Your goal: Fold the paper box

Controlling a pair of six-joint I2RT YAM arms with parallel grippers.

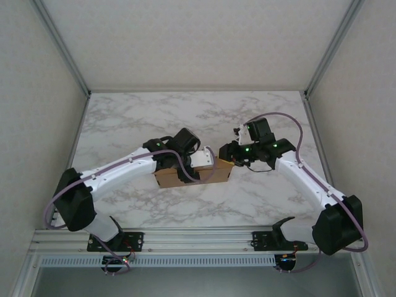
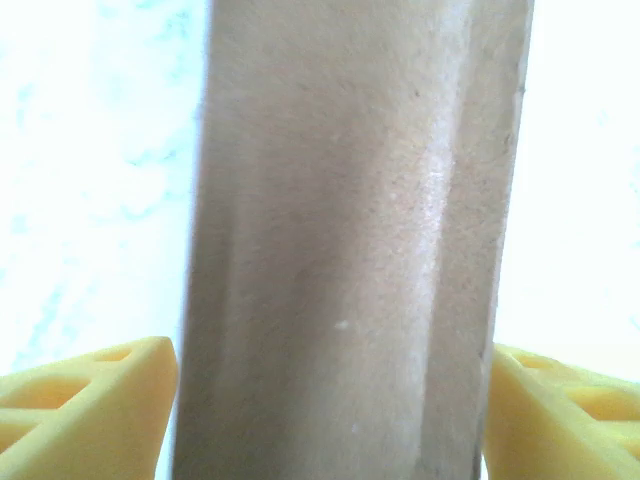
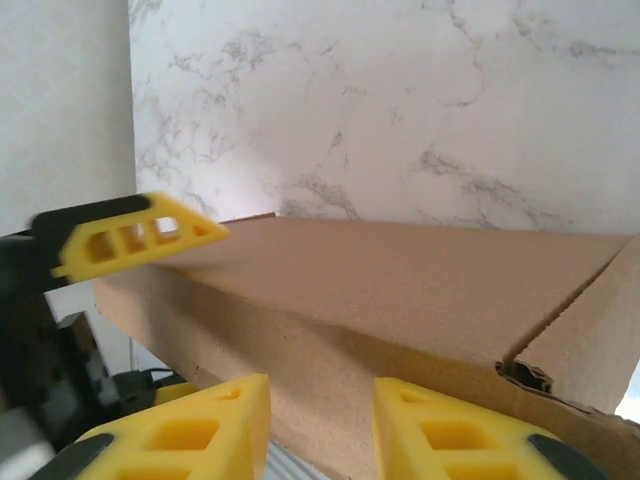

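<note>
My left gripper will next lift off the box and shut its empty fingers nearer the box's left end. My right gripper should then stay at the right end of the box.
The paper box (image 1: pixel 166 179) is a plain brown, shallow closed box lying mid-table between both arms. My left gripper (image 1: pixel 207 159) reaches over its top from the left. In the left wrist view the box (image 2: pixel 340 200) runs between the two yellow fingers (image 2: pixel 90 400), which stand open close beside its edges. My right gripper (image 1: pixel 230 156) is at the box's right end. Its view shows the box (image 3: pixel 400 280) just beyond my right gripper (image 3: pixel 320 400), mostly shut with nothing between the pads. One left finger (image 3: pixel 140 235) rests over the box's top at the far end.
The white marble table (image 1: pixel 185 117) is bounded by pale walls with aluminium posts (image 1: pixel 62 46) at the sides and back. A metal rail (image 1: pixel 185 238) carrying both arm bases runs along the near edge.
</note>
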